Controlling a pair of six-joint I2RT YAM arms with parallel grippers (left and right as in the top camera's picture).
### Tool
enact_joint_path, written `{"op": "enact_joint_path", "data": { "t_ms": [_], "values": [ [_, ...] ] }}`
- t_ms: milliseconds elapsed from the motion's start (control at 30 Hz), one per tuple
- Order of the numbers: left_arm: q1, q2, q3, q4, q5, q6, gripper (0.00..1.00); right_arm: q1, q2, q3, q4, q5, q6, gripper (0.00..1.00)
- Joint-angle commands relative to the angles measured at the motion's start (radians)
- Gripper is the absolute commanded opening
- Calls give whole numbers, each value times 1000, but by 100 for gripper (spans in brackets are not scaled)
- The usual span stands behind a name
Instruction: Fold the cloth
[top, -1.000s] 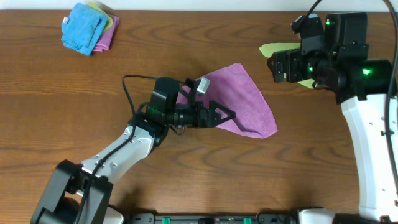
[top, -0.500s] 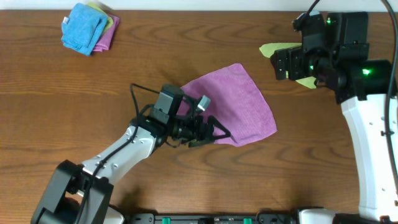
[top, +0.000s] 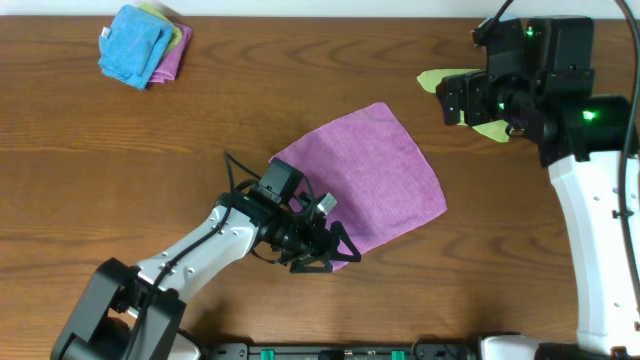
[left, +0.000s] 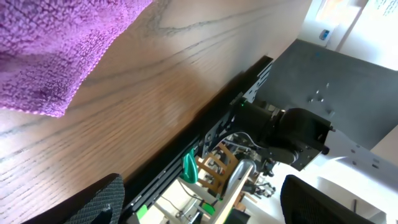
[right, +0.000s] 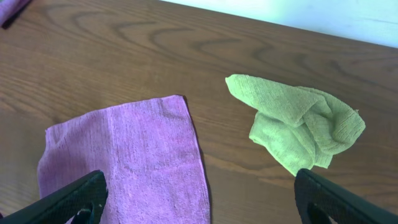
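My right gripper needs to close and press its fingertips down on the pinkish-purple cloth near the corner on this gripper's side next, so both grippers get to turn and straighten it for folding.
The cloth (top: 365, 180) is a pinkish-purple square lying spread flat at the table's middle. It also shows in the right wrist view (right: 124, 155) and at the upper left of the left wrist view (left: 56, 50). My left gripper (top: 332, 256) hovers at the cloth's near corner, pointing past it toward the table's front edge. In its own view the left gripper (left: 202, 208) is open with nothing between its fingers. My right gripper (top: 452, 100) is raised at the back right, and the right gripper (right: 205, 205) is open and empty.
A crumpled lime-green cloth (right: 298, 127) lies at the back right, partly under the right arm (top: 440, 78). A small pile topped by a bright blue cloth (top: 135, 45) sits at the back left corner. The table's front edge (left: 205, 118) is close to the left gripper.
The left gripper moved toward the front edge, from over the cloth's middle to its near corner. The cloth went from a triangular heap to a flat square. The right arm stayed put.
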Motion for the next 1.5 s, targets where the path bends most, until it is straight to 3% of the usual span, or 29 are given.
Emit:
{"op": "enact_joint_path", "data": {
  "t_ms": [0,67,200,233,267,300,333,367,600,800,967,1167,1467],
  "values": [
    [-3,-39,8,2,-34,29,82,-17,-14,-5,6,3,-24,96],
    [-3,-59,8,0,-80,29,83,-17,-14,-5,6,7,-24,96],
    [1,-92,8,6,-341,14,85,-17,-14,-5,-2,7,-24,95],
    [5,-92,8,13,-430,7,82,-17,-14,-5,-3,7,-24,90],
    [10,-91,8,26,-529,-10,68,-17,-14,-5,-4,7,-24,68],
    [14,-90,8,40,-608,-23,36,-17,-14,-5,-6,7,-24,34],
    [17,-90,8,53,-676,-35,13,-17,-14,-5,-10,7,-24,1],
    [19,-90,8,66,-743,-58,6,-17,-14,-5,-21,7,-24,2],
    [24,-90,8,261,-946,-74,6,-16,-14,-14,-129,5,2,2],
    [50,-64,8,356,-1172,27,6,4,-14,-111,-182,-132,14,1],
    [79,21,8,420,-1172,150,6,74,-14,-341,-94,-127,15,1],
    [104,129,8,571,-1072,164,5,82,-14,-478,-2,-27,53,2],
    [117,198,8,621,-1082,209,6,82,-12,-657,161,8,125,2]
  ]
}}
